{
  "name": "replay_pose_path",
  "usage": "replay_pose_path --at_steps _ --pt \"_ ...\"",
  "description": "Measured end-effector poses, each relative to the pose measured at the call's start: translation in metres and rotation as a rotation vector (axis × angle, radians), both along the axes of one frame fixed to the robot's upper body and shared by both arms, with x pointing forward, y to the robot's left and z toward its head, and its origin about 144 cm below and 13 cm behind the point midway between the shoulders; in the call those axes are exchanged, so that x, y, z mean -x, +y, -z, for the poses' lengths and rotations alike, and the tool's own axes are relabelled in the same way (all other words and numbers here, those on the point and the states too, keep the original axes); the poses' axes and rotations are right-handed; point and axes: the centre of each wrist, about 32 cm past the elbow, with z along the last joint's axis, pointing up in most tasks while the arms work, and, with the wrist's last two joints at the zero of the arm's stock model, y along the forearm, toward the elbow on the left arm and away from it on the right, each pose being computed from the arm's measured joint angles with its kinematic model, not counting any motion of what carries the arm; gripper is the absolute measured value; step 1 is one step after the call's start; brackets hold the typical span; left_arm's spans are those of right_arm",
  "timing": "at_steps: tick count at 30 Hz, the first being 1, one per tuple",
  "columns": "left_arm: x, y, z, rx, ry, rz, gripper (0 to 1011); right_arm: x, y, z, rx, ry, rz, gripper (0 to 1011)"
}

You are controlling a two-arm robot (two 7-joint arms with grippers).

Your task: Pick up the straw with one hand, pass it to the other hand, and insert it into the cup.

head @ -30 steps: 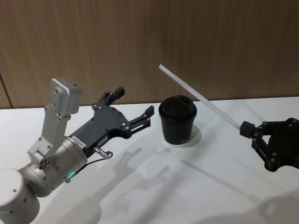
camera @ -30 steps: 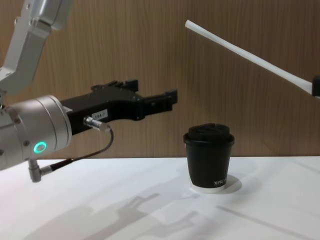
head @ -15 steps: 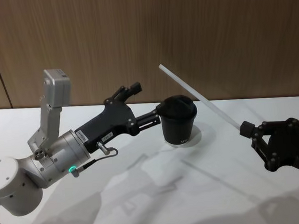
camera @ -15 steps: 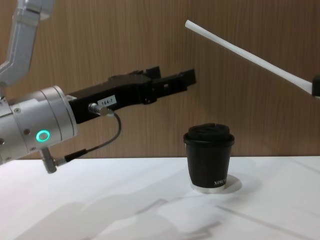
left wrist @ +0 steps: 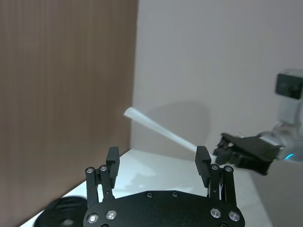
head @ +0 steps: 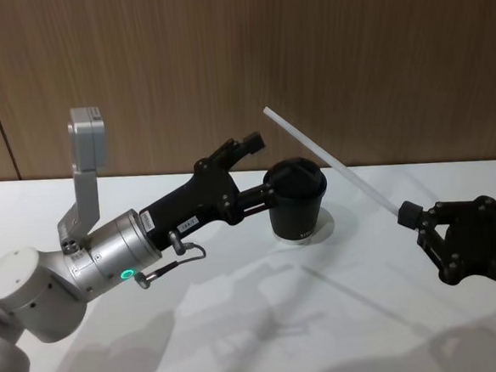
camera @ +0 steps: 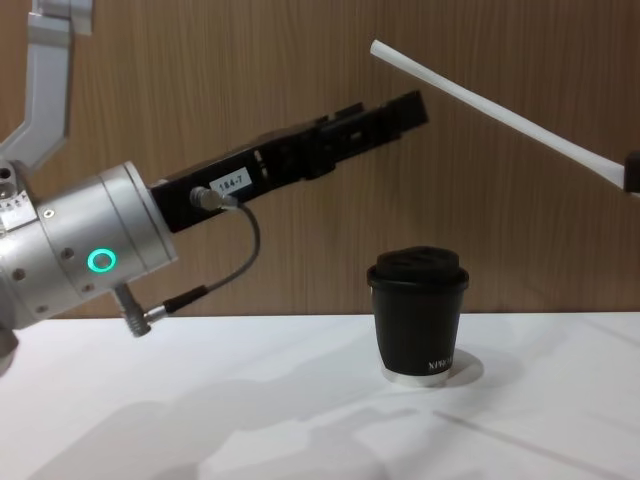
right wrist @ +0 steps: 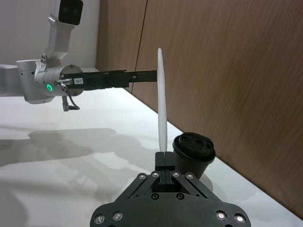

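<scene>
My left gripper should next grab the straw by its free upper end (head: 279, 122), as my right gripper's closed fingers cover the straw's lower end.
The long white straw (head: 331, 161) slants up and to the left in the air, its lower end pinched in my right gripper (head: 403, 214), which is shut on it at the right. The straw (right wrist: 161, 109) rises straight from the shut fingertips (right wrist: 164, 158) in the right wrist view. My left gripper (head: 258, 168) is open and raised above the black lidded cup (head: 296, 201), pointing right toward the straw's upper end. In the left wrist view the straw (left wrist: 161, 133) lies beyond the wide-apart left gripper (left wrist: 157, 161), untouched. The cup (camera: 418, 315) stands on the table below the left gripper (camera: 405, 108) and the straw (camera: 490, 105).
The white table (head: 240, 323) runs up to a brown wood-panel wall (head: 349, 51) just behind the cup. The left arm's silver wrist with its green ring light (camera: 100, 262) looms large at the left of the chest view.
My left arm has swung up and to the right, its open gripper rolling and rising from above cup height toward the straw's upper end. The right gripper and straw have stayed still.
</scene>
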Motion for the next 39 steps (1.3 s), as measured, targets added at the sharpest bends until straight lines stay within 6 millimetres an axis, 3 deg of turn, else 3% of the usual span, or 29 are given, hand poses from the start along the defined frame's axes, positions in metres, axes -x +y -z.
replay_pose_path --at_steps 14,39 --pt "-0.015 -0.013 0.006 0.095 -0.011 0.103 1003 0.0 0.0 0.0 0.0 0.0 0.0 0" --pt "-0.025 -0.032 0.015 0.174 0.008 0.117 1003 0.0 0.0 0.0 0.0 0.0 0.0 0"
